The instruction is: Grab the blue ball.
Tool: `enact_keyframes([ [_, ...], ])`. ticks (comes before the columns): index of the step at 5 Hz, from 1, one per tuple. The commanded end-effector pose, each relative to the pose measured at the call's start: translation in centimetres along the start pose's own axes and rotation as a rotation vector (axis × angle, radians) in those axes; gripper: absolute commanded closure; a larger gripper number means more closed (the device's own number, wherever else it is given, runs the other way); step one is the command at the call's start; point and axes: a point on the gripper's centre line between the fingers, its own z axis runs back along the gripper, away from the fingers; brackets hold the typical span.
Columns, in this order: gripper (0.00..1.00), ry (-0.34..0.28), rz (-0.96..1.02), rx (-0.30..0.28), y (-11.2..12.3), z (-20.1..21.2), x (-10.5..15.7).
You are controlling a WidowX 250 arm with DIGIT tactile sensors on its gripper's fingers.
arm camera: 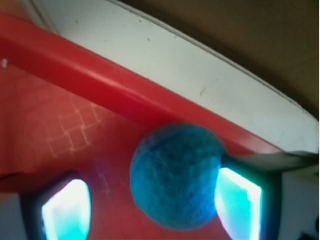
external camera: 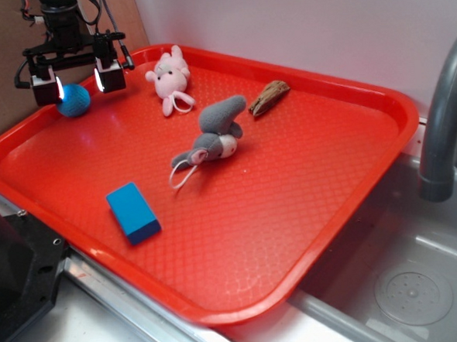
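Note:
My gripper will next grab the blue ball around its round fuzzy body [external camera: 74,103].
The blue ball [external camera: 74,100] [arm camera: 177,176], fuzzy and teal, rests by the middle of the far left side of the red tray [external camera: 315,189], close to its raised rim. My gripper [external camera: 78,83] [arm camera: 152,210] hangs over it, open, with the ball between the two fingers. In the wrist view the ball sits against the right finger pad [arm camera: 237,202], while a gap of bare tray separates it from the left pad [arm camera: 67,210]. The ball's underside is hidden.
On the tray lie a pink plush toy [external camera: 170,78], a grey plush mouse [external camera: 211,141], a brown piece [external camera: 269,97] and a blue rectangular block [external camera: 132,212]. A sink with a grey tap [external camera: 443,119] is at the right.

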Motion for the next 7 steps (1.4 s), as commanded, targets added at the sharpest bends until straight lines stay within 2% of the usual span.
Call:
enact_keyframes([
  [1,0.00,-0.041,-0.088,0.000,1.1,-0.4,0.4],
  [2,0.42,-0.058,-0.132,0.043,0.7,-1.1,-0.7],
  [3,1.00,-0.088,-0.187,0.085,0.4,-1.6,-2.0],
  [7,1.00,-0.099,-0.245,0.095,0.1,-1.4,-2.2],
])
